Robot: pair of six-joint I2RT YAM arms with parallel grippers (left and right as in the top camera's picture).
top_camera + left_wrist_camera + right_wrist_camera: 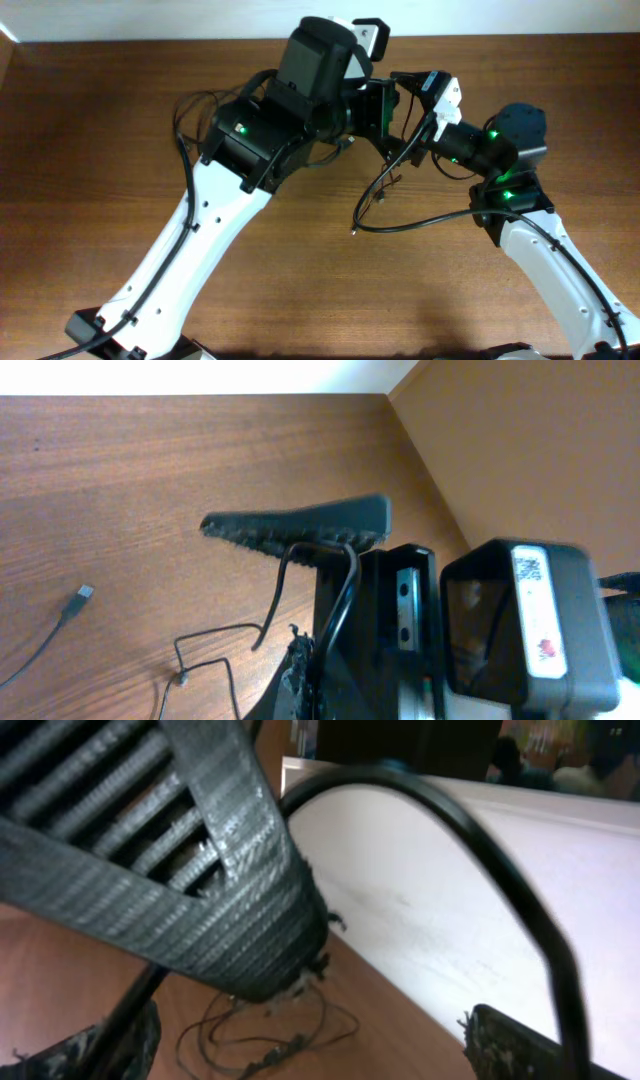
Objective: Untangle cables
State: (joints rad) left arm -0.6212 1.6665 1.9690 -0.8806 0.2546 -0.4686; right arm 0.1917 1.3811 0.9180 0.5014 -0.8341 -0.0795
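The cord point(409, 116) is between the open fingers of my right gripper, looped against its ridged finger. My right gripper would hold the cord if I closed it now.
Thin black cables point(420, 222) hang from the two grippers, which meet above the middle of the table, and loop over the wood. My left gripper point(372, 108) is shut, and in the left wrist view a cord point(338, 600) runs up out of its jaws point(305, 680) to a ridged finger point(300, 525) of the right gripper. My right gripper point(410, 105) is open. Its frayed fingertips point(520, 1050) stand far apart in the right wrist view, and a cord point(470, 830) arcs across between them. A loose tangle of cables point(270, 1040) lies on the table below.
A small plug point(83, 593) on a cord end lies on the wood at the left. Another loop with a small connector point(215, 635) lies nearer the left gripper. A white wall borders the table's far edge point(150, 38). The arms' own thicker wires point(185, 120) run along both arms.
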